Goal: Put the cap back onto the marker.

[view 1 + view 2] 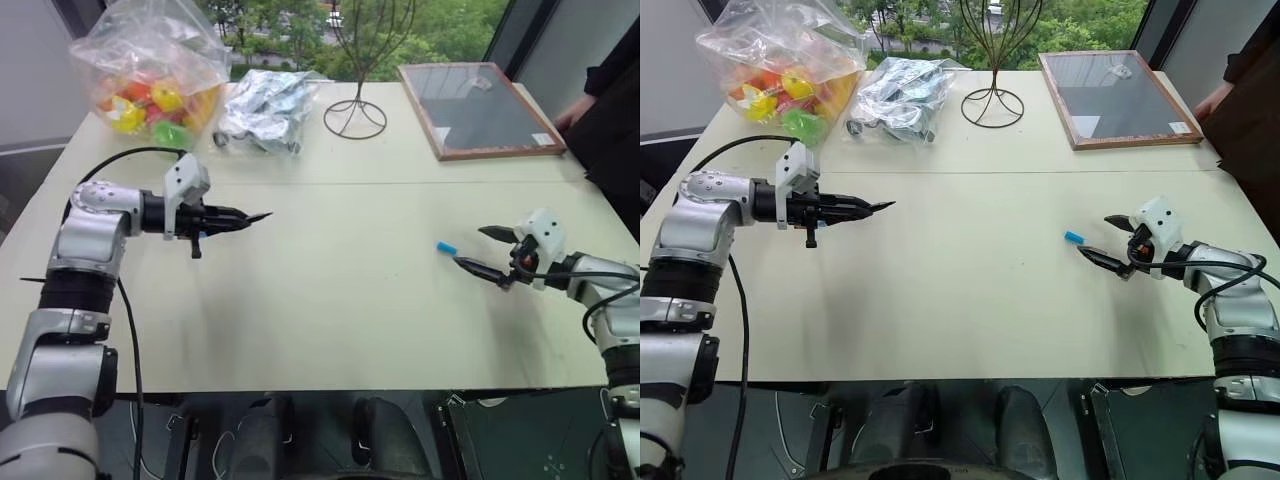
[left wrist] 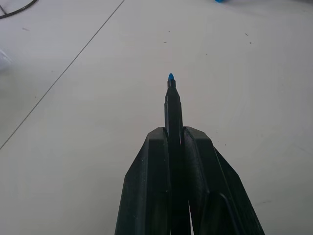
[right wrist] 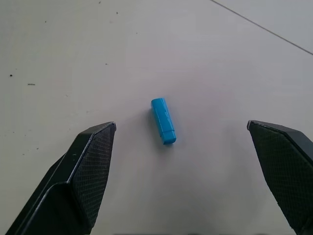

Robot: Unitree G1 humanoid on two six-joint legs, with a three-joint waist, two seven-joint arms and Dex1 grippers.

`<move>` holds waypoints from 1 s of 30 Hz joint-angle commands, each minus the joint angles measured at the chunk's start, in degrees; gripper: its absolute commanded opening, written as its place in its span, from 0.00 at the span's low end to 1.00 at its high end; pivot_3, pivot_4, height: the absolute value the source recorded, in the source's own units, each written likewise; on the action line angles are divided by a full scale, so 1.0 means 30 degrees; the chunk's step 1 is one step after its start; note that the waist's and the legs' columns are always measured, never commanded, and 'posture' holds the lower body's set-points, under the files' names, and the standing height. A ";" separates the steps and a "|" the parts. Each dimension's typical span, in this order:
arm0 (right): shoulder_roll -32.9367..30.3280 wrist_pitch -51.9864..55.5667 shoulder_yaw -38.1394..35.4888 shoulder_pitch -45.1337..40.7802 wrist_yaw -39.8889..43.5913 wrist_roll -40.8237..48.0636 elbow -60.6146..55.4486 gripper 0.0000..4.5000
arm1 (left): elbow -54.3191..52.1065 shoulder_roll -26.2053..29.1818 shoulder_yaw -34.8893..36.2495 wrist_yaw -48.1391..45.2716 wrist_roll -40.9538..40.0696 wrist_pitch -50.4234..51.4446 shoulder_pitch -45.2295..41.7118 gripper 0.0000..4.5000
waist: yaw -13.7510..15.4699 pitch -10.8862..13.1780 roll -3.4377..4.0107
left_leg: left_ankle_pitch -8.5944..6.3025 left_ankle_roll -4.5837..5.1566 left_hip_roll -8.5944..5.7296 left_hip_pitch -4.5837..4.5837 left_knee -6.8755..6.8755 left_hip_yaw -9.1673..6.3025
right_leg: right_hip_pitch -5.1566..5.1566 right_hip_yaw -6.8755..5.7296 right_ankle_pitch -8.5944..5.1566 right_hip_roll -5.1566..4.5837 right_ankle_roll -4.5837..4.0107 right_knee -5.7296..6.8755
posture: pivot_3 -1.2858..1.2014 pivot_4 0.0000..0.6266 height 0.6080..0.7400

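Note:
My right gripper needs to move down about 3 cm toward the cap before it closes on the cap. The tabletop shows between my fingers and the blue cap (image 1: 447, 248) (image 3: 163, 121), so my fingers would miss the cap if I closed now.
The marker (image 2: 173, 105) is a slim black stick with a light blue tip, clamped between the fingers of my left gripper (image 1: 240, 218), which is shut on it and held above the left half of the table, tip pointing right. The cap (image 3: 163, 120), a tiny light blue cylinder, lies flat on the table at the right (image 1: 446, 247). My right gripper (image 1: 482, 250) hangs just to the right of the cap with its jaws spread wide and nothing between them; the cap lies a little ahead of its fingertips.
At the table's far side stand a clear bag of coloured toys (image 1: 150, 70), a silvery bag (image 1: 265, 110), a wire stand (image 1: 357, 100) and a wood-framed board (image 1: 480, 108). A person's dark sleeve (image 1: 610, 90) is at the far right edge.

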 commanded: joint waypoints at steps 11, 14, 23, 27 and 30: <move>0.1118 -0.0332 0.0444 -0.2997 0.1639 -0.0766 0.4173 1.00 | -0.4026 0.1021 0.1444 0.2193 -0.1195 0.1824 0.2660 0.00 | -0.0056 0.0001 0.0005 | 0.0012 -0.0021 0.0000 0.0009 -0.0002 0.0000 | 0.0002 0.0000 -0.0002 0.0000 0.0002 0.0018 | 0.52 0.24 1.00; 0.1378 -0.0788 0.0648 -0.3350 0.1737 -0.1156 0.5070 1.00 | -0.4353 0.0950 0.1467 0.2558 -0.1406 0.2056 0.2811 0.00 | -0.0052 0.0001 0.0005 | 0.0013 -0.0024 0.0000 0.0009 -0.0003 -0.0002 | 0.0003 -0.0001 -0.0002 0.0000 0.0002 0.0019 | 0.52 0.24 1.00; 0.1374 -0.1632 0.0796 -0.3200 0.2278 -0.1916 0.6055 1.00 | -0.4581 0.1022 0.1515 0.3102 -0.1625 0.2060 0.3062 0.00 | -0.0070 0.0000 0.0005 | 0.0018 -0.0031 0.0000 0.0016 -0.0003 0.0002 | 0.0008 -0.0001 -0.0002 0.0000 0.0002 0.0023 | 0.52 0.24 1.00; 0.1356 -0.1902 0.0747 -0.2977 0.2196 -0.2165 0.6033 1.00 | -0.4519 0.1005 0.1194 0.3280 -0.1319 0.1526 0.3285 0.00 | -0.0070 0.0000 0.0006 | 0.0018 -0.0032 0.0001 0.0023 -0.0004 0.0003 | 0.0013 0.0000 -0.0002 0.0000 0.0002 0.0023 | 0.52 0.24 1.00; 0.1366 -0.2097 0.0767 -0.2927 0.2172 -0.2314 0.6062 0.88 | -0.4163 0.0905 0.0862 0.3540 -0.0710 0.0504 0.3266 0.00 | -0.0053 -0.0001 0.0005 | 0.0018 -0.0032 0.0000 0.0025 -0.0003 0.0002 | 0.0016 -0.0001 -0.0002 0.0000 0.0002 0.0023 | 0.52 0.24 1.00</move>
